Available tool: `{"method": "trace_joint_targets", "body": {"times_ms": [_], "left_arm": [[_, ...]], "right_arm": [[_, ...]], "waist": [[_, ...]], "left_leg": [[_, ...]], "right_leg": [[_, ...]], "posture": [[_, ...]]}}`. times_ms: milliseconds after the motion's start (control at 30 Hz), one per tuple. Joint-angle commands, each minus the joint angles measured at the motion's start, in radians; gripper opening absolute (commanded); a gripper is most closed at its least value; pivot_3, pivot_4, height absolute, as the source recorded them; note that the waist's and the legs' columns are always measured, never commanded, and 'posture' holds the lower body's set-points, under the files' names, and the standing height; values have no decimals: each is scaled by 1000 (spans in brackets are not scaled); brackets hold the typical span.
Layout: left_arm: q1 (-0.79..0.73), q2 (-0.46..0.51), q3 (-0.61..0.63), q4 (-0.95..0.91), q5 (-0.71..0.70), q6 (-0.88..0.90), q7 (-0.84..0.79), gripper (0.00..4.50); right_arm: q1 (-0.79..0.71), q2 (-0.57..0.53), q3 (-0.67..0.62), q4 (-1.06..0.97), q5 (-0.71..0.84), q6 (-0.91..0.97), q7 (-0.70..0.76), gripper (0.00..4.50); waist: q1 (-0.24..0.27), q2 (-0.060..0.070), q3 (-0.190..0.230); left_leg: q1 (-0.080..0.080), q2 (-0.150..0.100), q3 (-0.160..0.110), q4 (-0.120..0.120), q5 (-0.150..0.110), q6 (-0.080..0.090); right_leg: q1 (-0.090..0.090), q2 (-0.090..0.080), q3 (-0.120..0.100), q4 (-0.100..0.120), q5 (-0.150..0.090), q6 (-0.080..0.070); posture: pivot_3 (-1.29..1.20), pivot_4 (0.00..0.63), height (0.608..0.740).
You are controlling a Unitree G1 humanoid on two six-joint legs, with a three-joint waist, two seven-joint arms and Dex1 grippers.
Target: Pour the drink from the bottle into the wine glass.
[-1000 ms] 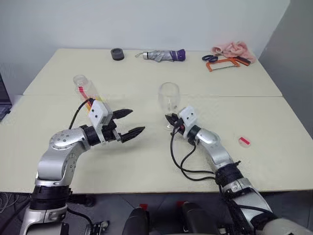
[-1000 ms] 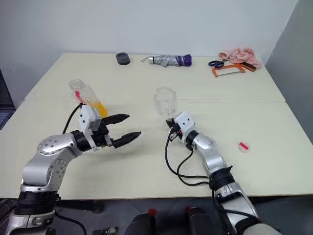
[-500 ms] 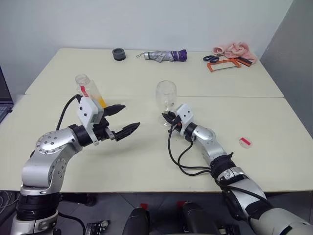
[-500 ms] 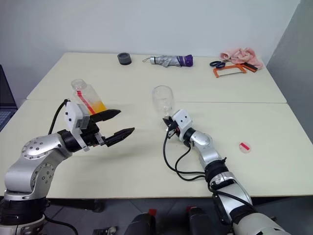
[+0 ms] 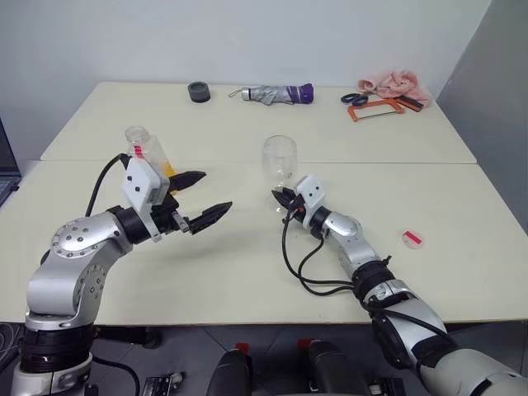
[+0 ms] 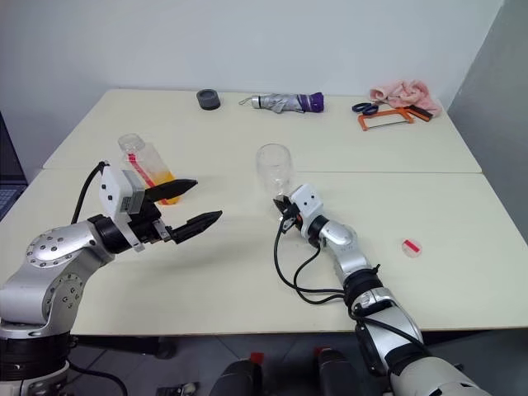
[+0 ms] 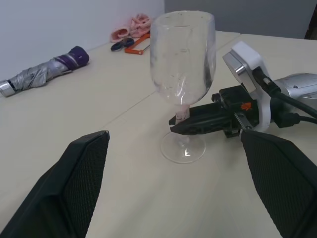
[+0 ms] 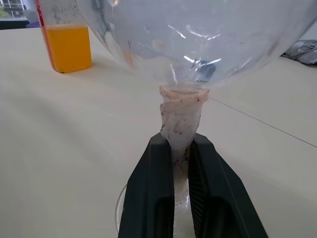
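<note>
My left gripper should next hold the bottle around its body [image 5: 155, 154] and keep the bottle upright, because the bottle is standing uncapped with orange drink [image 5: 167, 171] inside.
The clear bottle [image 5: 144, 149] stands uncapped on the table at the left, with the orange drink [image 5: 167, 171] in its lower part. My left gripper [image 5: 216, 190] hovers open and empty just in front of the bottle, apart from it and pointing toward the wine glass [image 5: 280, 159]. The glass stands upright and empty at mid-table. My right gripper [image 5: 282, 200] is shut on its stem just above the foot. The right wrist view shows both fingers [image 8: 148, 193] pinching the stem [image 8: 180, 119], with the bottle [image 8: 62, 29] beyond.
A small red-and-white cap [image 5: 412, 238] lies on the table to the right. Along the far edge lie a black tape roll [image 5: 198, 91], a folded umbrella [image 5: 272, 93], scissors [image 5: 355, 97], an orange hacksaw [image 5: 377, 108] and a pink cloth [image 5: 394, 82].
My left gripper has risen slightly and stays open. The right gripper keeps its hold on the stem. The head view has shifted a little.
</note>
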Motion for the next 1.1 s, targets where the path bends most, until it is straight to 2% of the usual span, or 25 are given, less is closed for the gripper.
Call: {"method": "trace_joint_targets", "body": {"times_ms": [33,100,233,500,533,933,1100], "left_arm": [[-24,10,8,-30,-12,-13,4,4500],[-24,10,8,-31,-13,-12,3,4500],[-28,7,4,-25,-12,-14,1,4500],[-34,-3,-9,-8,-5,-26,-3,4500],[-34,-4,-12,-5,-4,-29,-4,4500],[-47,-20,-39,30,7,-56,-4,4500],[10,-50,-41,36,25,-61,29,4500]], "right_arm": [[-6,5,-3,17,-17,6,6,119],[-6,7,-4,17,-16,8,1,119],[-3,9,-9,12,-11,14,3,1366],[24,7,-9,-21,-17,22,17,4247],[29,7,-7,-26,-19,22,18,4492],[100,-31,2,-128,-38,64,26,4492],[280,-145,0,-403,-18,190,86,4492]], "waist": [[0,0,0],[0,0,0],[0,0,0],[0,1,0],[0,1,0],[1,1,0],[11,1,0]], "left_leg": [[0,0,0,0,0,0],[0,0,0,0,0,0],[0,0,0,0,0,0],[0,0,0,0,0,0],[0,0,0,0,0,0],[-1,0,0,0,0,0],[-2,0,-1,0,0,0]], "right_leg": [[0,0,0,0,0,0],[0,0,0,0,0,0],[0,0,0,0,0,0],[0,0,0,0,0,0],[0,0,0,0,0,0],[0,0,0,0,0,0],[0,-1,0,-1,0,0]], "posture": [[0,150,740],[0,150,740],[0,150,740],[0,150,740],[0,150,740],[0,150,740],[0,150,740]]}}
